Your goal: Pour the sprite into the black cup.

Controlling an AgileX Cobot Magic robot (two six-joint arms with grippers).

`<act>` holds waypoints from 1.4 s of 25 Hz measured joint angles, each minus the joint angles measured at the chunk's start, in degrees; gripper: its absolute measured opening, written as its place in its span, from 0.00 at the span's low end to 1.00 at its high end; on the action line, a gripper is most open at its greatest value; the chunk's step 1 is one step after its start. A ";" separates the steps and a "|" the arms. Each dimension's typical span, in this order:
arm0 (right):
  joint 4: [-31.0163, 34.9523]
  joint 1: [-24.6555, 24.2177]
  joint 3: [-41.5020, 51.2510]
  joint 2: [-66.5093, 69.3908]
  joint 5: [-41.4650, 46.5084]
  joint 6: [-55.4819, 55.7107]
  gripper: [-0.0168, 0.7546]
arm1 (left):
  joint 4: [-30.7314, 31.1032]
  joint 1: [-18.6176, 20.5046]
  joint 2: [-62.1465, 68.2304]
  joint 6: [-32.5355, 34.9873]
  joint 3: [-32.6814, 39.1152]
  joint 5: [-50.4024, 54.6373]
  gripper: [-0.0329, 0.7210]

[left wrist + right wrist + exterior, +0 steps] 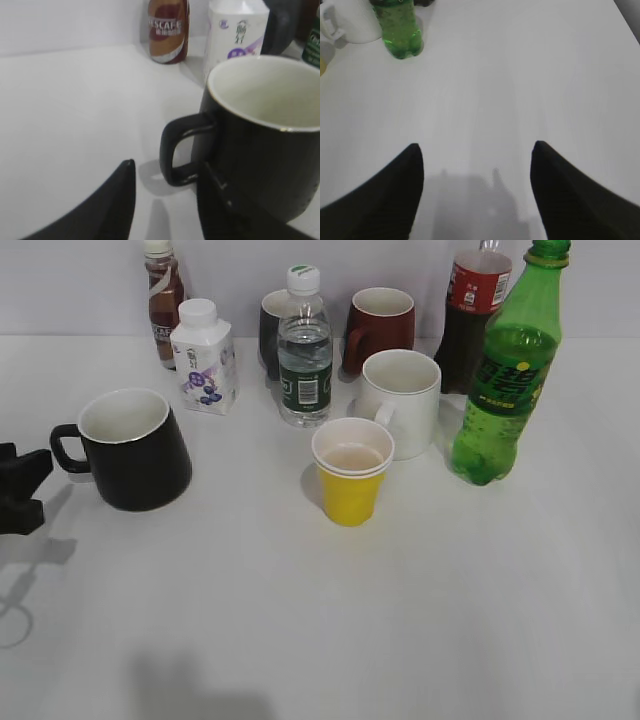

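The left gripper next needs to grab the black cup by its narrow handle (59, 449), because the cup's wide round body spreads past the robot's open fingers.
The black cup (135, 455), white inside, stands at the left with its handle pointing left. It fills the right side of the left wrist view (260, 165). My left gripper (20, 485) is open at the left edge, its fingertips (168, 167) close in front of the handle and holding nothing. The sprite (505, 370), a tall green bottle with its cap on, stands upright at the back right. Its base shows at the top left of the right wrist view (397, 27). My right gripper (476, 146) is open and empty over bare table, well short of the sprite, and is out of the exterior view.
A yellow paper cup (350, 475) and a white mug (405, 400) stand in the middle, just left of the sprite. Behind are a water bottle (304, 350), a white carton (205, 355), a coffee bottle (163, 300), a dark mug (272, 330), a dark red mug (380, 325) and a cola bottle (475, 310).
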 joint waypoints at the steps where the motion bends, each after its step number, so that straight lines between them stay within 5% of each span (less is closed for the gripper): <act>1: 0.00 0.00 0.00 0.00 0.00 0.00 0.67 | 0.00 0.00 1.20 0.00 -0.29 -0.30 0.47; 16: 0.00 0.00 0.00 0.00 0.00 0.00 0.67 | -5.21 -2.17 15.71 0.00 -9.94 -6.68 0.45; 23: 0.00 0.00 0.00 0.00 0.00 0.00 0.67 | -0.30 -2.17 18.15 0.32 -15.07 -4.49 0.11; 27: 0.12 0.00 -0.22 0.00 -0.48 0.00 0.67 | 3.32 -2.22 18.01 0.44 -15.25 -4.61 0.11; 29: 0.17 0.00 -1.03 0.00 -4.73 -0.43 0.67 | 3.54 -2.22 17.21 0.56 -15.14 -4.12 0.11; 35: 0.62 0.00 -0.20 6.25 -40.43 -2.88 0.67 | 3.90 -2.22 9.65 0.68 -14.35 -3.41 0.11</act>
